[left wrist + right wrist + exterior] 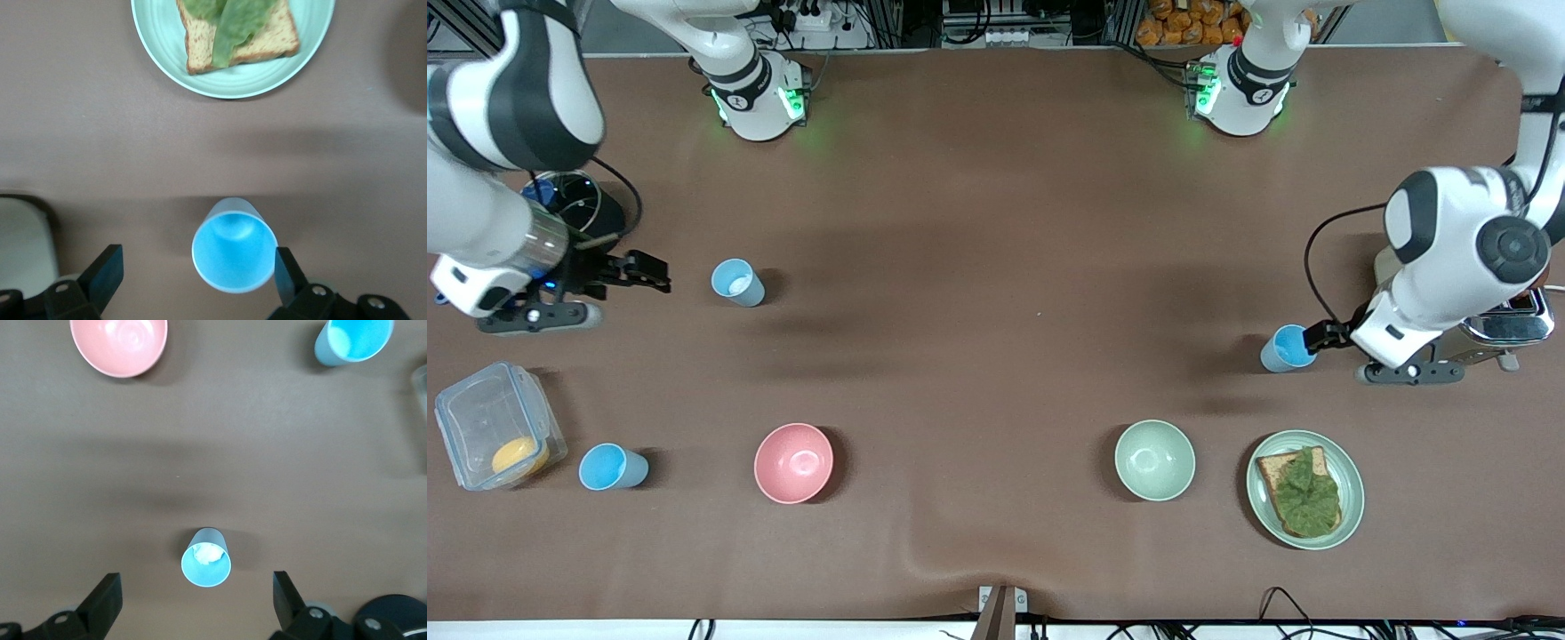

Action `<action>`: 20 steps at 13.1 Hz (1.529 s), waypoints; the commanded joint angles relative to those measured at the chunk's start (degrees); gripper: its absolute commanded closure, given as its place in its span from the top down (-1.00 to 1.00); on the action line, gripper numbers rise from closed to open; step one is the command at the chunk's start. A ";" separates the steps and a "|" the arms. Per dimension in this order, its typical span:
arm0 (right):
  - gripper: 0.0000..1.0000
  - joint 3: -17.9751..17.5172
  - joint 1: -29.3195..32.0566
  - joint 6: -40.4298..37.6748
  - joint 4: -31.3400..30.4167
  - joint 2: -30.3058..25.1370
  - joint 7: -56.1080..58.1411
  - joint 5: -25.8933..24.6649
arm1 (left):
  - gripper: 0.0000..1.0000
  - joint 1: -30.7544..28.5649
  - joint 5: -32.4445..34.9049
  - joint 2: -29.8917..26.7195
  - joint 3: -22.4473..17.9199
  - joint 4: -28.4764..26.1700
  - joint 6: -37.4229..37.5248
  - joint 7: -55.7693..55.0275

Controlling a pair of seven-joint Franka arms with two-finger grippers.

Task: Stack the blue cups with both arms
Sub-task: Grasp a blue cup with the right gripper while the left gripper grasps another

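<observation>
Next, my left gripper grabs the sky blue cup by its rim, to stack it with the other blue cups.
Three blue cups stand upright on the brown table. A sky blue cup [1287, 348] stands near the left arm's end, and my left gripper [1316, 341] is open above it. In the left wrist view this cup [235, 252] sits between the fingers, close against one fingertip [285, 267]. A pale blue cup [738, 283] with something white inside stands toward the right arm's end. My right gripper [660, 276] is open beside it, a short way off. The right wrist view shows this cup [206, 558] just ahead of the open gripper [193, 587]. A third sky blue cup [612, 467] stands nearer the front camera; it also shows in the right wrist view [353, 340].
A pink bowl [793, 462] and a pale green bowl [1154, 460] sit nearer the front camera. A green plate [1352, 498] holds toast with lettuce. A clear lidded box [489, 418] stands beside the third cup. A metal toaster [1512, 322] is under the left arm.
</observation>
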State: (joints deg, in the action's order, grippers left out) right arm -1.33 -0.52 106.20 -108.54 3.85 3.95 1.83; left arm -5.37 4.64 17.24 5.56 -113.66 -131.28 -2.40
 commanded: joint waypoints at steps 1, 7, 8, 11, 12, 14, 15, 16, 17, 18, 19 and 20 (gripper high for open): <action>1.00 0.01 -0.09 7.59 -10.17 -2.19 0.35 0.02 | 1.00 -0.78 0.98 2.53 0.33 0.19 -1.09 0.99; 1.00 0.10 1.05 19.29 -20.99 -1.48 2.90 0.02 | 1.00 -2.27 1.07 6.05 0.50 -0.51 -1.09 0.99; 1.00 0.10 1.49 20.96 -22.57 -1.48 3.42 -0.07 | 1.00 -2.18 1.07 6.66 0.50 -0.51 -1.09 0.90; 1.00 0.10 5.79 22.56 -23.55 0.19 9.65 -0.07 | 0.75 -1.92 1.07 7.81 0.50 -0.51 -0.82 0.64; 1.00 0.10 6.49 24.48 -24.69 0.97 10.89 -0.07 | 0.52 -1.92 1.07 8.07 0.50 -0.51 -0.65 0.81; 1.00 0.10 7.29 30.88 -28.20 2.55 12.04 -0.07 | -0.26 -1.92 1.07 8.07 0.59 -0.34 0.58 1.08; 1.00 0.10 7.29 32.91 -29.35 3.43 12.04 0.02 | -0.72 -1.83 1.07 7.90 0.68 -0.07 1.28 1.08; 1.00 0.10 7.21 33.20 -29.62 3.88 12.04 0.02 | -1.00 -1.92 1.07 7.98 0.76 0.10 1.72 1.08; 1.00 0.10 7.20 33.46 -30.14 4.05 12.04 0.11 | -1.00 -1.75 1.25 7.98 0.77 0.19 1.81 1.34; 1.00 0.01 7.03 33.72 -30.67 4.06 11.96 0.19 | -1.00 -1.74 1.42 8.07 0.77 0.45 1.81 2.82; 1.00 0.01 6.85 33.55 -30.76 4.06 11.95 0.37 | -1.00 -2.18 1.42 8.07 0.77 0.46 1.90 3.70; 1.00 0.01 6.77 33.03 -30.76 3.97 11.95 0.37 | -1.00 -2.18 1.42 8.07 0.85 0.54 1.90 3.80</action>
State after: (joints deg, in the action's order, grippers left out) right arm -0.92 6.09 139.16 -138.25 8.79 15.24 1.82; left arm -7.01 4.81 25.56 6.03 -113.75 -130.56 0.03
